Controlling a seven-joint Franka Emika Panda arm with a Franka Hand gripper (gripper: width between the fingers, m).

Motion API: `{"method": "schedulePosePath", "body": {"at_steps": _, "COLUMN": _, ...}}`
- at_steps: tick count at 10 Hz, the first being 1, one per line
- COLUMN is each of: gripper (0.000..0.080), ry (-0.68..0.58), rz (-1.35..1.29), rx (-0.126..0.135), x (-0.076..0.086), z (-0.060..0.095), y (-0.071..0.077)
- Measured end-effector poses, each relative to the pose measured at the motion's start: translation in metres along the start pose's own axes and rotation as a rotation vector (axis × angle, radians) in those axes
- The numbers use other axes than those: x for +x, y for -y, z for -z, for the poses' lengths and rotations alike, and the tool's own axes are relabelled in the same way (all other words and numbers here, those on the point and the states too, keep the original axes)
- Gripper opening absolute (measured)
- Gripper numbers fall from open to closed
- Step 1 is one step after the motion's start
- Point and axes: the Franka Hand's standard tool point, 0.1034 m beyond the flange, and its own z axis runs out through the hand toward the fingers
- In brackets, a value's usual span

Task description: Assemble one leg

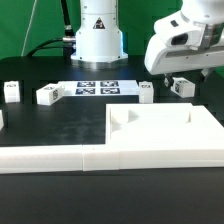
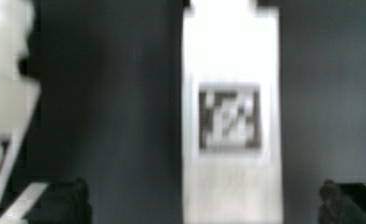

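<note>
My gripper should grab the leg by its tagged body (image 1: 184, 88) (image 2: 230, 132) next. The leg's narrow end then stays free to go into the white panel.
A leg (image 1: 182, 88), a small white block with a marker tag, lies on the black table at the exterior view's right. My gripper (image 1: 178, 80) hangs right over it. In the wrist view the leg (image 2: 228, 60) is a long white bar with its tag facing up, running between my two dark fingertips (image 2: 55, 203). The gripper (image 2: 206, 205) is open, with a clear gap on each side of the leg. Four more legs lie apart: one (image 1: 145, 92) on each side of the marker board, two (image 1: 48, 95) (image 1: 12, 92) at the exterior view's left.
The marker board (image 1: 97, 87) lies in front of the robot base (image 1: 98, 35). A large white panel (image 1: 165, 135) and a low white wall (image 1: 45, 157) fill the front of the table. Another white part (image 2: 2, 90) shows at the wrist view's edge.
</note>
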Motion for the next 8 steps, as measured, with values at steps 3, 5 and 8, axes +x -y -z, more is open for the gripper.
{"method": "schedulePosePath", "body": {"at_steps": 3, "gripper": 0.0649, "ry": 0.255, "rz": -0.028, "rx": -0.015, "x": -0.005, "z": -0.006, "y": 0.002}}
{"method": "schedulePosePath", "body": {"at_steps": 5, "gripper": 0.0649, "ry": 0.38, "rz": -0.026, "rx": -0.015, "x": 0.0, "z": -0.01, "y": 0.003}}
{"method": "schedulePosePath", "body": {"at_steps": 8, "gripper": 0.0649, "ry": 0.435, "rz": -0.028, "rx": -0.015, "x": 0.0, "z": -0.018, "y": 0.0}}
